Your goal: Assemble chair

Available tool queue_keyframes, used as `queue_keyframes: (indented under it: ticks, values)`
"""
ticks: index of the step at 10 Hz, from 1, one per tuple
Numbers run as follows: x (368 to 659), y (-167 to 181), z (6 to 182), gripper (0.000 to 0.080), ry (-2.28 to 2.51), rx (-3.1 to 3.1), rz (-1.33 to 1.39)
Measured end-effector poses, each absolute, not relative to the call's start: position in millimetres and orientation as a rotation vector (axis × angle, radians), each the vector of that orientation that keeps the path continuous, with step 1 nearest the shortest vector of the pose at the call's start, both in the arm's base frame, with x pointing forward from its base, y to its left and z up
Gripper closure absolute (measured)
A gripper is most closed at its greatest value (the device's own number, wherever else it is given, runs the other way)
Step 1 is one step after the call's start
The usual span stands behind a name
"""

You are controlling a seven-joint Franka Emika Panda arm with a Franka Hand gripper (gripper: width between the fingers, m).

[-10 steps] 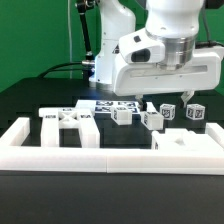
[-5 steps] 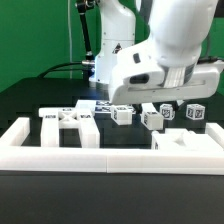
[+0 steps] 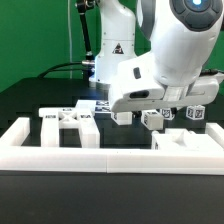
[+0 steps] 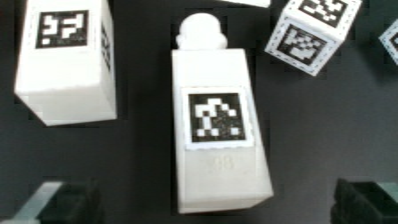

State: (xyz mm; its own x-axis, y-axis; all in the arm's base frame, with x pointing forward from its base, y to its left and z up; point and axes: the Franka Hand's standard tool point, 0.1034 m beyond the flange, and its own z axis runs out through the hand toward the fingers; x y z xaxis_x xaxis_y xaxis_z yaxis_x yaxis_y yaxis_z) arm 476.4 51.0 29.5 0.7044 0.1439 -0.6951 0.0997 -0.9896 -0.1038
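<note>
I should grab the chair leg by its plain end (image 4: 224, 188) next with my gripper. The leg's round peg then stays free to assemble the chair.
In the wrist view a long white chair leg (image 4: 217, 110) with a round peg at one end and a square tag on its face lies on the black table. My gripper (image 4: 215, 205) is open, and the leg's plain end sits between the two dark fingertips (image 4: 63, 203) without touching either. A wider tagged white block (image 4: 68, 60) lies beside the leg, and a small tagged part (image 4: 311, 38) sits further off. In the exterior view my gripper (image 3: 146, 112) hangs low over the row of small white parts (image 3: 154, 119), and a flat tagged panel (image 3: 70, 120) lies toward the exterior view's left.
A long white border rail (image 3: 100, 158) runs along the front with raised ends. Another white part (image 3: 185, 141) rests against it at the exterior view's right. A tagged block (image 3: 196, 113) stands at the far right. The marker board (image 3: 100, 104) lies behind the parts.
The arm has come down and leaned forward over the row of parts, now hiding some of them. The gripper has stayed open, and no part has moved.
</note>
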Motion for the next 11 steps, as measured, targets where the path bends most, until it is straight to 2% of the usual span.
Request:
queue_keyframes:
  ticks: [8,11]
  values:
    - [457.2,54.7,7.4,0.0151,-0.190,-2.858,1.172]
    - [456.6,58.1,6.1,0.0176,-0.202,-2.860,1.166]
